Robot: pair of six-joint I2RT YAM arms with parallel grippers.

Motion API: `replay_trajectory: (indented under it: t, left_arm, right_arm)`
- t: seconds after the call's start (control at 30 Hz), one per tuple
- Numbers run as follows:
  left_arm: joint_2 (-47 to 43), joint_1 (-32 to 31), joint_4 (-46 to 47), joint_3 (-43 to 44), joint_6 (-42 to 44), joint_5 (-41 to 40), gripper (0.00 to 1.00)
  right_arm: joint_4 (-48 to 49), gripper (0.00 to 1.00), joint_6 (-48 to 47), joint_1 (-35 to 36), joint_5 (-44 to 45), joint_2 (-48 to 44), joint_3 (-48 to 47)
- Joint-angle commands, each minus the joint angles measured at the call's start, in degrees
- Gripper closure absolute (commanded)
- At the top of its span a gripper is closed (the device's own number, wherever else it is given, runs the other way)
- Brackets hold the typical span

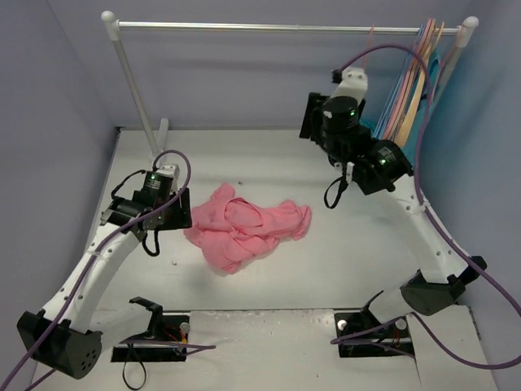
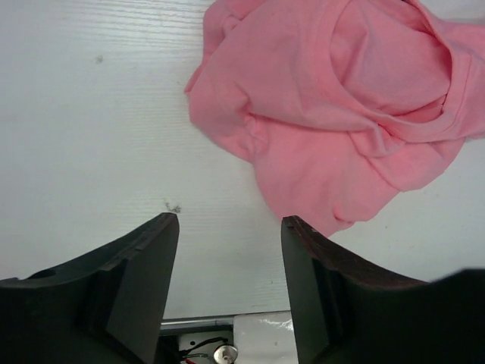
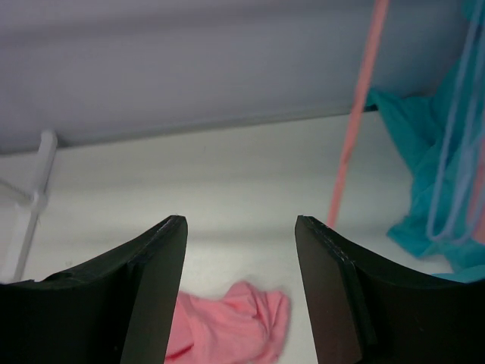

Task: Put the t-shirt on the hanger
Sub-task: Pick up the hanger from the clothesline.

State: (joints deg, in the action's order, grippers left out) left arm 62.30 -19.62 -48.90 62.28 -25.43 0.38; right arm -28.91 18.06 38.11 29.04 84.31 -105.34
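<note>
My right gripper should go to the thin pink hanger and grab its side (image 3: 348, 149), so the hanger's opposite end stays free to go into the t-shirt.
The salmon-pink t-shirt (image 1: 244, 228) lies crumpled on the white table, mid-scene. My left gripper (image 1: 181, 213) is low at its left edge, open and empty. In the left wrist view the t-shirt (image 2: 341, 98) lies ahead and to the right of the open left gripper (image 2: 229, 220), its hem close to the right finger. My right gripper (image 1: 312, 116) is raised near the back right, open and empty. A thin pink hanger (image 1: 371, 34) hangs from the rail behind the right arm. Its side (image 3: 356, 114) shows right of the open right gripper (image 3: 241, 220), with the t-shirt (image 3: 235, 326) far below.
A metal clothes rail (image 1: 285, 27) spans the back on a white post (image 1: 134, 90). Thicker blue, pink and tan hangers (image 1: 411, 81) and a teal-green garment (image 3: 424, 174) hang at its right end. Purple cables loop around both arms.
</note>
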Motion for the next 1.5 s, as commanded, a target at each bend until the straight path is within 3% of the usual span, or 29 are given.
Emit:
replay_trajectory:
  t: [0.0, 0.1, 0.23, 0.47, 0.73, 0.93, 1.03, 1.17, 1.47]
  left_arm:
    - [-5.52, -0.25, -6.36, 3.64, 1.44, -4.60, 0.43]
    - [-8.77, -0.25, -8.57, 2.67, 1.26, -6.53, 0.39]
    - [-11.24, -0.25, -11.29, 1.88, -0.32, -7.41, 0.30]
    - [-13.87, -0.25, -14.20, 3.37, -0.32, -8.82, 0.29]
    - [-15.72, -0.25, -17.71, 4.52, -0.76, -9.79, 0.29]
    - [-18.53, -0.25, -19.82, 4.16, -1.81, -10.23, 0.29]
    - [-19.50, -0.25, -20.70, 4.25, -2.17, -10.49, 0.29]
    - [-20.11, -0.25, -21.14, 4.60, -2.17, -10.49, 0.29]
    - [-18.54, -0.33, -19.92, 5.75, -1.03, -9.70, 0.29]
  right_arm:
    - [-1.85, 0.40, 0.74, -2.42, 9.37, 1.81, -6.97]
    - [-3.70, 0.40, 0.74, -3.13, 9.72, 3.14, -10.15]
    - [-0.82, 0.38, 0.57, -3.13, 7.96, 1.56, -7.35]
    - [0.95, 0.36, -1.10, -11.37, 5.51, 2.69, -7.16]
    - [2.80, 0.40, -1.54, -20.08, -3.19, 11.48, -12.69]
    - [3.42, 0.53, -0.40, -21.76, -7.50, 16.41, -13.93]
    - [3.77, 0.68, 0.22, -21.67, -8.03, 16.67, -13.32]
    - [4.21, 0.99, -0.83, -21.32, -7.86, 15.62, -13.13]
    - [7.81, 1.00, -14.62, -14.56, -4.79, 12.46, -17.88]
